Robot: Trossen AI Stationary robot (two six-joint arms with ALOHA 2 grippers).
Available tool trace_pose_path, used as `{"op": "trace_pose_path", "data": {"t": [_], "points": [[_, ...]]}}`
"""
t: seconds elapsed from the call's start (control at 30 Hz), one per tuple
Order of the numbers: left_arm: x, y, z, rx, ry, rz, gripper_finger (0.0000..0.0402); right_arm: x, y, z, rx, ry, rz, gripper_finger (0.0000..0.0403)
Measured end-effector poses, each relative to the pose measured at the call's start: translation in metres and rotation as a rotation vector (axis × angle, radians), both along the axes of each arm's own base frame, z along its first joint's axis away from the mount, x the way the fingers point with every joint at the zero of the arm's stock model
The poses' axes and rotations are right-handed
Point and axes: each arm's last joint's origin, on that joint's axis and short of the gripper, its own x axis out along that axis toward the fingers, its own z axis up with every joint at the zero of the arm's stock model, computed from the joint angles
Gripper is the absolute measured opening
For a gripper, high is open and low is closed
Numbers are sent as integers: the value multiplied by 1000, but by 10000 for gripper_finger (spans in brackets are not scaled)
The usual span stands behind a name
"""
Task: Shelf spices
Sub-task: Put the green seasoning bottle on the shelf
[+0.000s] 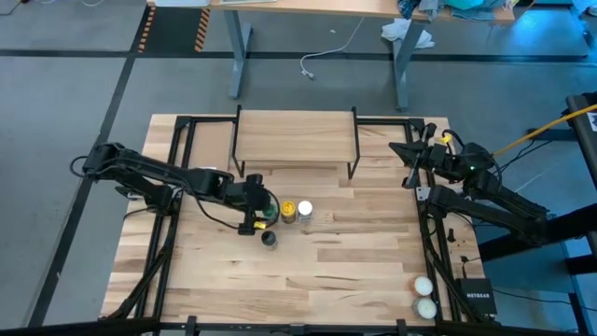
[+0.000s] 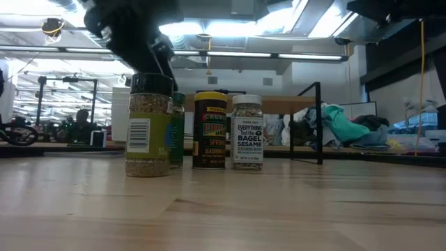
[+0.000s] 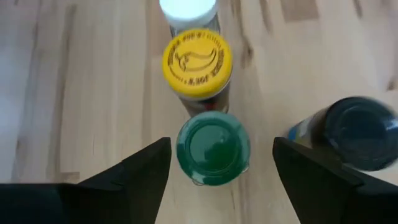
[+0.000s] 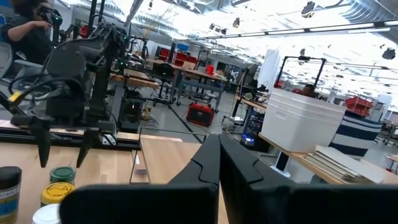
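Observation:
I need to take hold of the green-lidded jar with my left gripper next, just under its green lid (image 1: 270,212), so the jar's base can stand on the shelf (image 1: 294,140).
The four spice jars stand on their bases on the tabletop, in front of the shelf (image 1: 294,140). Green (image 1: 269,209), yellow (image 1: 288,209) and white (image 1: 305,209) lids form a row, and the black-lidded jar (image 1: 269,239) stands nearer the table's near edge. My left gripper (image 3: 221,146) is open and points down over the green-lidded jar (image 3: 212,148), one finger on either side of the lid and apart from it. The yellow lid (image 3: 197,62), white lid (image 3: 188,9) and black lid (image 3: 360,132) show beside it. My right gripper (image 4: 217,155) is shut and waits near the shelf's right end (image 1: 408,163).
The shelf's thin black legs (image 1: 354,170) stand just behind the jar row. Two whitish balls (image 1: 424,286) and a small dark box (image 1: 478,297) lie at the table's near right corner. Bare tabletop (image 1: 354,261) lies between the jars and the balls.

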Motion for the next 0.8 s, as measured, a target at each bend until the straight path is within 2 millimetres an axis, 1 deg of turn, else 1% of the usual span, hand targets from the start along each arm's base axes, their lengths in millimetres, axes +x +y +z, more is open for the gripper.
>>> {"op": "trace_pose_path", "data": {"t": [0.27,0.57,0.8], "points": [[4,2,-8,33,34,0,276,0,0,0,-6,-1,-1,5],[8,9,-8,23,12,37,276,0,0,0,-17,3,-3,5],[8,15,-8,-47,16,50,276,0,0,0,-17,3,-3,5]]}}
